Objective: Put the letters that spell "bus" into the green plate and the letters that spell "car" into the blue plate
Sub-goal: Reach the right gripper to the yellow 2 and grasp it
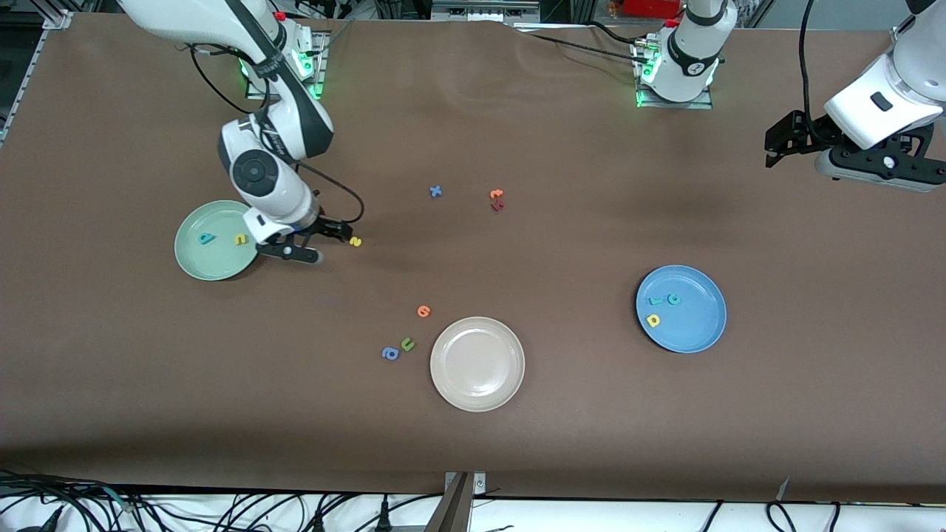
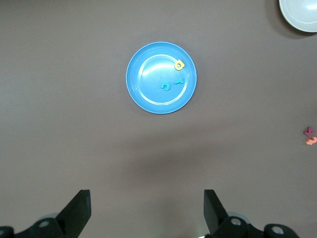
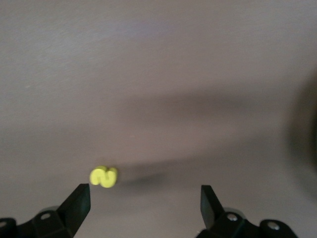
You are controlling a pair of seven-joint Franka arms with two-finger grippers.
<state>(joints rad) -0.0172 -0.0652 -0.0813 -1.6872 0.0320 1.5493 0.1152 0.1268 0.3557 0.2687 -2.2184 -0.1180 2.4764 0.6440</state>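
Next, my right gripper picks up the yellow "s" by its curved body (image 1: 355,241) to finish spelling "bus" in the green plate (image 1: 194,260).
The green plate (image 1: 194,260) lies toward the right arm's end of the table and holds the teal "b" (image 1: 206,238) and the yellow "u" (image 1: 241,239). The yellow "s" (image 1: 355,241) (image 3: 103,176) lies on the brown table beside that plate. My right gripper (image 1: 332,245) (image 3: 145,203) hangs low and open, the "s" just off one fingertip, nothing between the fingers. The blue plate (image 1: 698,332) (image 2: 148,94) holds the teal "c" (image 2: 165,87), the teal "r" (image 2: 179,82) and the yellow "a" (image 2: 179,65). My left gripper (image 1: 776,148) (image 2: 147,208) waits high, open and empty.
A beige plate (image 1: 477,363) (image 2: 299,12) lies nearest the front camera. Beside it lie an orange letter (image 1: 423,311), a green "u" (image 1: 407,343) and a blue "a" (image 1: 389,354). A blue "x" (image 1: 436,191) and an orange and a dark red letter (image 1: 497,199) lie mid-table.
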